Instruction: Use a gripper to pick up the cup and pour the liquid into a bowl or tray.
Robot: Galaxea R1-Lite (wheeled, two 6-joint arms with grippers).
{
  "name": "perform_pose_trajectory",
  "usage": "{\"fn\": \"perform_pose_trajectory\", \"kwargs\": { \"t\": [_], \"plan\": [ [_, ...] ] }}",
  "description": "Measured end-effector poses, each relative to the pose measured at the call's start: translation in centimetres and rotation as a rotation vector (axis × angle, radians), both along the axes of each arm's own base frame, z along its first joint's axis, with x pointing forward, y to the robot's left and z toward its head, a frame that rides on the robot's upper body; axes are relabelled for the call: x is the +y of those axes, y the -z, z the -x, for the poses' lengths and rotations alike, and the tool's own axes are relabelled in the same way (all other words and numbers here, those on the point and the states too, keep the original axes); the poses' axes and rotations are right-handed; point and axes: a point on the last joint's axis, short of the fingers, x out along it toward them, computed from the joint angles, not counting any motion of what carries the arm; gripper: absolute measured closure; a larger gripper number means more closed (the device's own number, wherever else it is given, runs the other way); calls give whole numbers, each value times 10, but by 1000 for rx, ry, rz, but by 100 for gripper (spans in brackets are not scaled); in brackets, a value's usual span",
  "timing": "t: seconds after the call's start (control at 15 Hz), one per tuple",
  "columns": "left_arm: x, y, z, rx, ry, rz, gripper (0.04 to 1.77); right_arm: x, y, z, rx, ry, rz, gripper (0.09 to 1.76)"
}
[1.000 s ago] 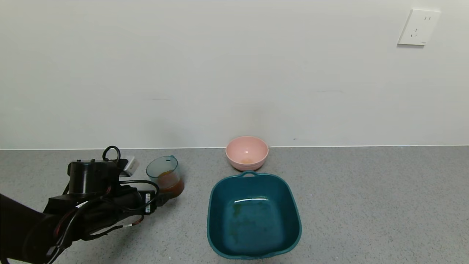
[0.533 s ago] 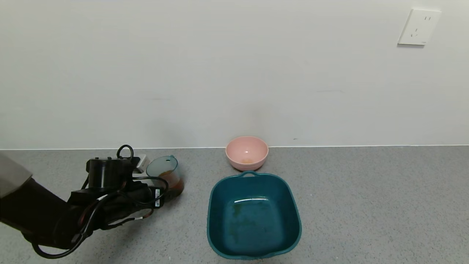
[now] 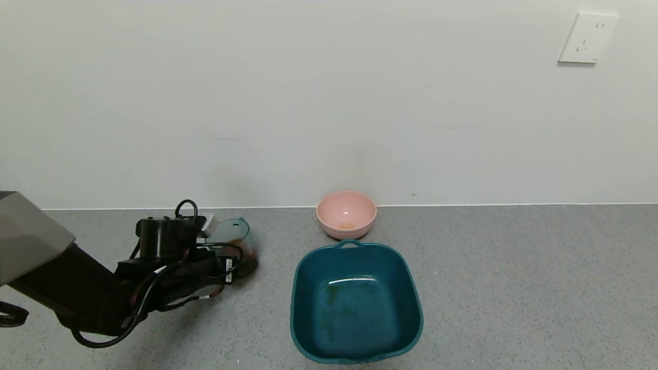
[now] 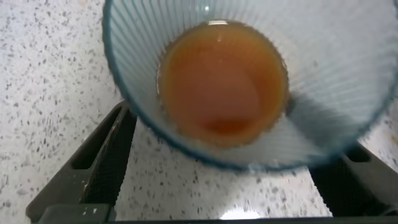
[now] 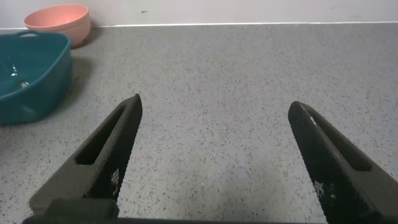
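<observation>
My left gripper grabs the cup by its lower body next and keeps the cup level, since brown-orange liquid sits loose in the open cup.
The translucent blue-grey ribbed cup (image 3: 234, 231) stands on the grey counter, left of the teal basin (image 3: 299, 288). Brown-orange liquid (image 3: 243, 247) fills its lower part. My left gripper (image 3: 237, 264) is open, with a finger on each side of the cup's lower body. In the left wrist view the cup (image 4: 339, 74) with its liquid (image 4: 221, 81) sits between the spread fingers of my left gripper (image 4: 239, 134); contact cannot be told. My right gripper (image 5: 214, 106) is open and empty over bare counter, out of the head view.
A small pink bowl (image 3: 346, 213) stands behind the basin, near the wall. The basin (image 5: 31, 74) and the pink bowl (image 5: 59, 22) also show in the right wrist view. A wall socket (image 3: 587, 38) is high on the right.
My left arm has moved forward and to the right along the counter, bringing its open fingers around the cup. The cup, basin and bowl have not moved.
</observation>
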Motion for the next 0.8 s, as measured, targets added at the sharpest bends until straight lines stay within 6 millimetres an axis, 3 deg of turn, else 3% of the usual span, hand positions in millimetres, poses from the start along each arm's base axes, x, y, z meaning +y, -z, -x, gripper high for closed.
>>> {"fn": "perform_pose_trajectory", "kwargs": {
  "t": [0.8],
  "plan": [
    [-1,7,-12,-50,-12,-1,9,0,0,0,0,0,0,14]
  ]
}}
